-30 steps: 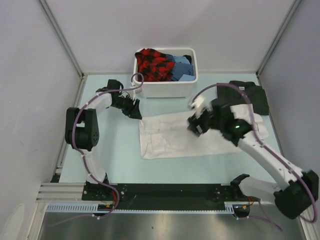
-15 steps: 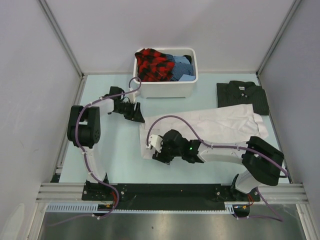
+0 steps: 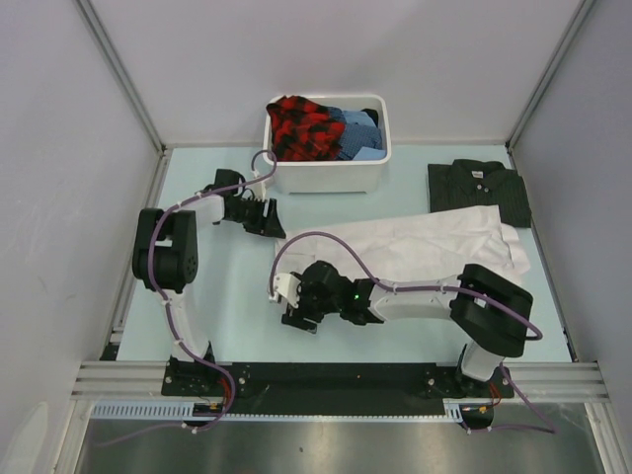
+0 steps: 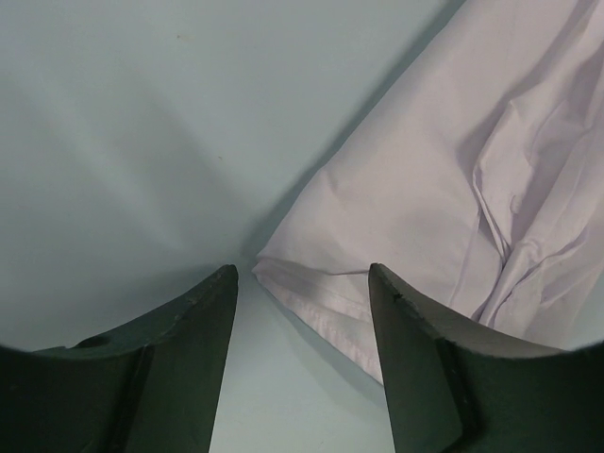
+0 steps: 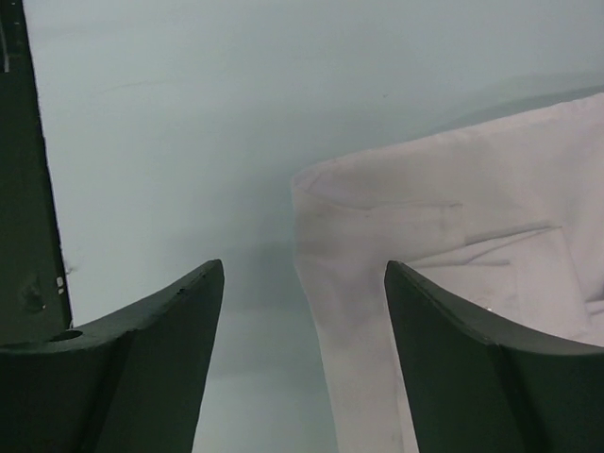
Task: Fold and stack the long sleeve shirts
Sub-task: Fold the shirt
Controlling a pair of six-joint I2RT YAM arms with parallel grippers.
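I need to fold that end of the shirt over, so next my right gripper needs to grab the white shirt's near corner (image 3: pixel 282 308) (image 5: pixel 308 216), to match my left gripper's far corner.
The large white shirt (image 3: pixel 434 242) lies spread across the middle and right of the table. The dark striped shirt (image 3: pixel 479 188) lies folded at the back right. My left gripper (image 3: pixel 269 219) is open at the white shirt's far left corner. In the left wrist view the gripper (image 4: pixel 302 274) straddles that corner of the shirt (image 4: pixel 425 189) low over the table. My right gripper (image 3: pixel 294 301) is open at the shirt's near left corner. In the right wrist view the gripper (image 5: pixel 304 269) has the shirt's (image 5: pixel 453 208) edge between its open jaws.
A white plastic tub (image 3: pixel 326 176) at the back centre holds a red-black plaid cloth (image 3: pixel 301 126) and blue cloths. Grey walls close the table on three sides. A black rail (image 3: pixel 336 377) runs along the near edge.
My right arm swung from over the right part of the white shirt down to its near left corner. My left gripper shifted only slightly at the far left corner.
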